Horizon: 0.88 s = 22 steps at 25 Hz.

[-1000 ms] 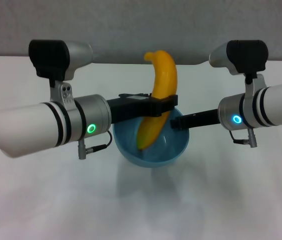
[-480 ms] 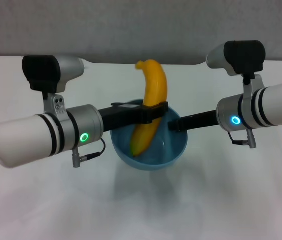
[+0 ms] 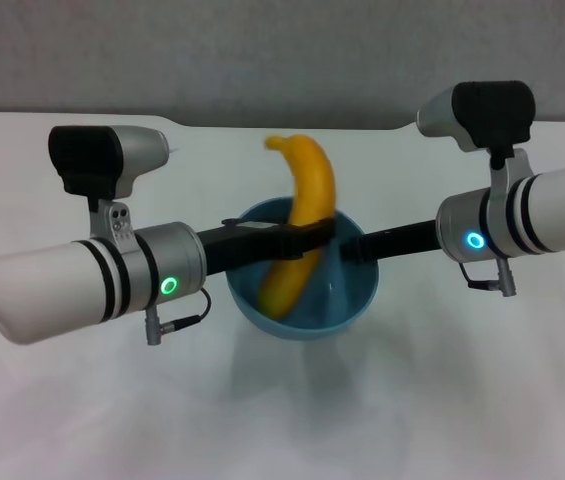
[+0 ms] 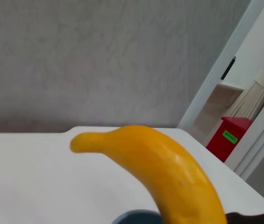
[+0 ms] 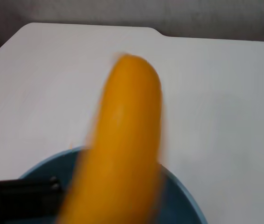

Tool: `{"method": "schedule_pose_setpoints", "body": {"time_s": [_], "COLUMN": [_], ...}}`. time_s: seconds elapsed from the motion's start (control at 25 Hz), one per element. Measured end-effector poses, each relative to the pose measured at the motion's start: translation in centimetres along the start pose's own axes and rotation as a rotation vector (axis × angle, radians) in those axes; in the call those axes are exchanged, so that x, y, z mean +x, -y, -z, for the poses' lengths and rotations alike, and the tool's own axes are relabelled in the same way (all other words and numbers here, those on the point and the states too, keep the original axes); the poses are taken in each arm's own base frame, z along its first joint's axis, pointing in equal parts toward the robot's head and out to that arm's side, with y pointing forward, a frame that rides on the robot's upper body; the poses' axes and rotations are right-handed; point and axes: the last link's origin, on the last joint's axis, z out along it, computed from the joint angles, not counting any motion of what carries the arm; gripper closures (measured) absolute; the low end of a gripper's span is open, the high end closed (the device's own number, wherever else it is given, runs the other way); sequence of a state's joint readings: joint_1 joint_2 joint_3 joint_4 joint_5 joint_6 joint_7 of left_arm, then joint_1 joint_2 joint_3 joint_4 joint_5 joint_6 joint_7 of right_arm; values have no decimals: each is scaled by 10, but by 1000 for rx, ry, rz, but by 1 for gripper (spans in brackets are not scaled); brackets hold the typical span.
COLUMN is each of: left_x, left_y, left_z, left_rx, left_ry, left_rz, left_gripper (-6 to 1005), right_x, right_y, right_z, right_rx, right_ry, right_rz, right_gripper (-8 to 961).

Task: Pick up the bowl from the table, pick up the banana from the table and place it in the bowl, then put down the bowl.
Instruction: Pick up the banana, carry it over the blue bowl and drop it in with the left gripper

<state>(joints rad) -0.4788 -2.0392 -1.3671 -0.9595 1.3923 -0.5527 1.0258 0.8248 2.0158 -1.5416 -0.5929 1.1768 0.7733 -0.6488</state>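
Observation:
My left gripper is ready to open, because the banana's lower end [image 3: 276, 298] is inside the bowl's rim [image 3: 317, 305] in the head view.
The yellow-orange banana [image 3: 307, 200] stands steeply, its lower end inside the light-blue bowl [image 3: 337, 300] and its stem end up and leaning left. My left gripper [image 3: 312, 235] is shut across the banana's middle, just over the bowl's rim. My right gripper [image 3: 354, 247] is shut on the bowl's right rim and holds it above the white table [image 3: 462, 400]; a shadow lies under the bowl. The banana fills the left wrist view [image 4: 169, 172] and the right wrist view [image 5: 122, 154], where the bowl's rim [image 5: 183, 205] shows below it.
The table's far edge has a shallow dark notch [image 3: 262, 124] behind the banana. A grey wall stands beyond it. A red box [image 4: 230, 137] sits off the table, far to the side.
My left gripper has come down with the banana, whose lower end has sunk deeper into the bowl and whose top now leans more to the left. The right arm and the bowl have barely moved.

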Motion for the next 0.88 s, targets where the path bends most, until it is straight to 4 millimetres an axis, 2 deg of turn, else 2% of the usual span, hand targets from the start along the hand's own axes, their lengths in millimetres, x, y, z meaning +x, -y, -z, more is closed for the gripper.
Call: {"method": "schedule_pose_setpoints", "body": {"time_s": [0.12, 0.32, 0.52, 0.64, 0.88], "left_x": [-1, 1, 6, 14, 24], "left_y": [-1, -3, -9, -16, -12], "left_z": [-1, -1, 0, 1, 6], "left_rx": [-10, -18, -45, -63, -50], "left_ry": [5, 4, -6, -29, -61], "left_rz": [2, 1, -8, -40, -64], "left_gripper": [508, 322, 195, 197, 191], "right_x": [1, 1, 2, 3, 8], "right_y": [1, 2, 4, 4, 9], "right_z": [1, 1, 1, 1, 3], "right_rx": [0, 4, 7, 9, 20], "right_ry": [-1, -7, -10, -13, -26], "right_rz": [-1, -1, -2, -4, -5], "right_gripper": [927, 927, 926, 926, 921]}}
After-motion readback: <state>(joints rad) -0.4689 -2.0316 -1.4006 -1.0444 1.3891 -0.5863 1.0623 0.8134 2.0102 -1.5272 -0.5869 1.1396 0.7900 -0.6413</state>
